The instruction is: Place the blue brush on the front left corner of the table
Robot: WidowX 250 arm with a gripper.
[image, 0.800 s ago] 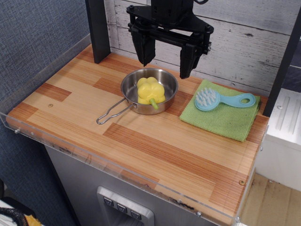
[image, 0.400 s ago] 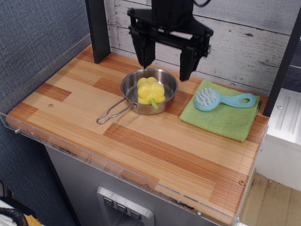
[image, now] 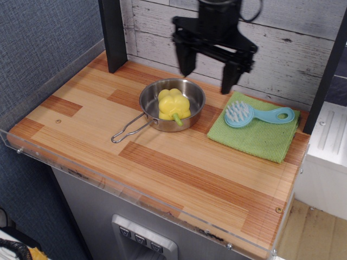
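Next, my gripper grabs its handle (image: 265,115) to place the blue brush on the front left corner of the table.
The blue brush (image: 255,115) lies on a green cloth (image: 255,132) at the back right of the wooden table (image: 173,173), bristles up, loop handle pointing right. My black gripper (image: 207,80) hangs open and empty above the table's back edge, between the pan and the brush, its right finger just up and left of the brush head. The front left corner of the table (image: 27,132) is bare wood behind a clear acrylic rim.
A steel pan (image: 171,105) with a yellow pepper (image: 173,104) in it sits mid-table, its wire handle pointing front left. A black post (image: 113,35) stands at the back left. A white plank wall runs behind.
My gripper has moved to the right, from over the pan toward the brush, still open.
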